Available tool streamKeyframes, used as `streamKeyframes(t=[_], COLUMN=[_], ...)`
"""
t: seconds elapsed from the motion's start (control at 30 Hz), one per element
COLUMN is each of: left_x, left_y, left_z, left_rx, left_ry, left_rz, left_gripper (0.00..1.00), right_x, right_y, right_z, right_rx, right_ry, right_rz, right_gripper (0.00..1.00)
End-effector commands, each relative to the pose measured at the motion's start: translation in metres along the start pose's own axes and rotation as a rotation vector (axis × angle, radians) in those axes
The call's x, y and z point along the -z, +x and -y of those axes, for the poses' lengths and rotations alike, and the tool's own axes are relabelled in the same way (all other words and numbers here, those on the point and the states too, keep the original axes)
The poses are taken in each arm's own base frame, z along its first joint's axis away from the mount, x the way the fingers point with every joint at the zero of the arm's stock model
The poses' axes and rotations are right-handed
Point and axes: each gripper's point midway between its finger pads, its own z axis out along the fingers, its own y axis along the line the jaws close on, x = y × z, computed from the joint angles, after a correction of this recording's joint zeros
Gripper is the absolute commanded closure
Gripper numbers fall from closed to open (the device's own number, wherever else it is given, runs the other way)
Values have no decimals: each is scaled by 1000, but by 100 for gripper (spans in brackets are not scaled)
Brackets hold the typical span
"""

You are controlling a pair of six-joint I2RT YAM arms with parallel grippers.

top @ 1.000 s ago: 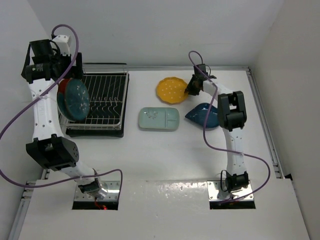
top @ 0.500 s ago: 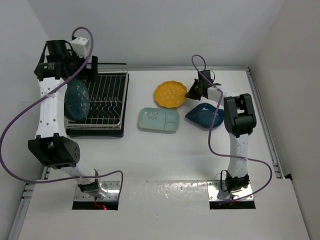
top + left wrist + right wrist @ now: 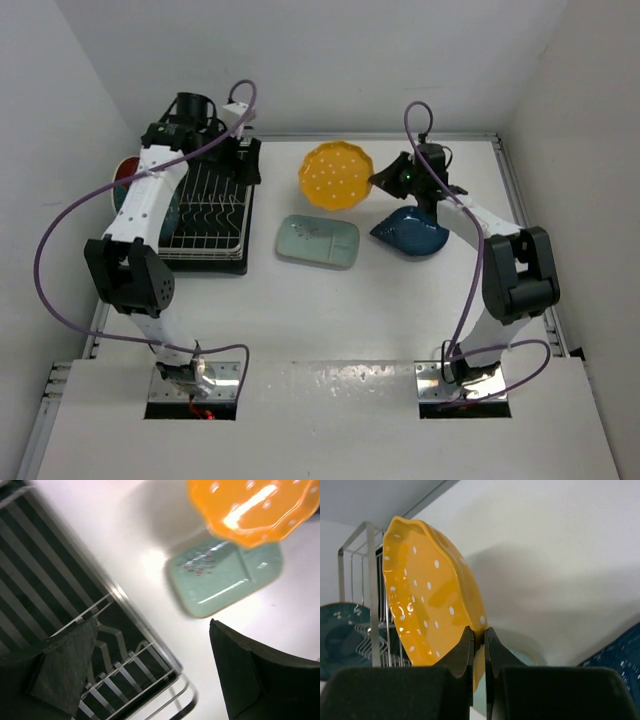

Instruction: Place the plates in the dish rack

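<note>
The yellow plate needs to stand in the dish rack [image 3: 215, 215], so the left gripper should pinch the plate by its free scalloped rim [image 3: 303, 181] next.
My right gripper [image 3: 383, 181] is shut on the rim of the yellow scalloped dotted plate [image 3: 337, 176] and holds it tilted above the table; the grip shows in the right wrist view [image 3: 479, 636]. My left gripper [image 3: 240, 160] is open and empty over the far right corner of the black dish rack [image 3: 215, 215], whose wires show in the left wrist view [image 3: 75, 580]. The dark teal plate [image 3: 177, 207] and the red floral plate [image 3: 125, 168] stand in the rack's left side, partly hidden by the left arm. The pale blue rectangular plate [image 3: 317, 241] and the dark blue leaf plate [image 3: 410, 232] lie on the table.
White walls close the table at the back and both sides. The rack stands against the left wall. The pale blue plate [image 3: 225, 577] lies just right of the rack, under the yellow plate [image 3: 255, 510] in the left wrist view.
My left gripper has let go of the dark teal plate in the rack and swung right, toward the rack's far right corner. My right gripper has lifted the yellow plate off the table.
</note>
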Motion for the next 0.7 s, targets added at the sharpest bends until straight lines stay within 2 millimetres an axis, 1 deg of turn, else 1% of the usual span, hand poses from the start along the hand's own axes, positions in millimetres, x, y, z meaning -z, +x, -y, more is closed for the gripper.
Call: streamKeyframes(t=[0.0, 0.03, 0.07, 0.1, 0.13, 0.17, 0.2, 0.23, 0.27, 0.3, 0.33, 0.37, 0.4, 0.43, 0.5, 0.6, 0.63, 0.67], left_x=[-25, -29, -37, -42, -53, -59, -67, -74, -88, -99, -109, -118, -135, -142, -150, -155, -158, -158], left_y=[-9, -14, -16, -17, -14, -13, -12, -8, 0, 5, 12, 20, 36, 43, 52, 55, 58, 58], left_z=[42, 47, 56, 60, 65, 67, 76, 79, 74, 74, 76, 72, 66, 63, 64, 79, 79, 81], left_rx=[-36, -49, -53, -59, -45, -49, -46, -45, -31, -29, -28, -20, 19, 27, 50, 59, 63, 65], left_ry=[169, 186, 211, 226, 253, 261, 290, 300, 294, 278, 279, 266, 252, 245, 259, 330, 331, 343], left_rz=[6, 16, 17, 19, 7, 1, -4, -20, -51, -74, -101, -126, -178, -200, -224, -229, -237, -234], left_gripper=[3, 3, 3, 3, 3, 3, 3, 3, 3, 3, 3, 4, 4, 8, 10, 13, 17, 19], right_x=[33, 40, 41, 52, 54, 55, 62, 62, 63, 64, 64, 65, 65, 68, 69, 70, 72, 72], right_y=[-11, -3, 8, 10, 15, 22, 26, 30, 32, 43, 45, 49, 55, 56, 59, 62, 59, 61], right_z=[-69, -70, -69, -72, -75, -72, -78, -76, -74, -70, -68, -64, -59, -63, -57, -56, -57, -59], right_rx=[-20, -26, -29, -39, -38, -39, -39, -38, -42, -50, -53, -64, -71, -77, -85, -82, -81, -78], right_ry=[-244, -255, -255, -268, -281, -279, -293, -290, -284, -275, -273, -266, -258, -273, -264, -264, -269, -271], right_rz=[59, 48, 28, 35, 28, 21, 19, 14, 13, -4, -6, -11, -24, -21, -25, -29, -21, -26], right_gripper=[100, 100, 100, 100, 100, 100, 100, 100, 100, 100, 100, 100, 100, 100, 100, 100, 100, 100])
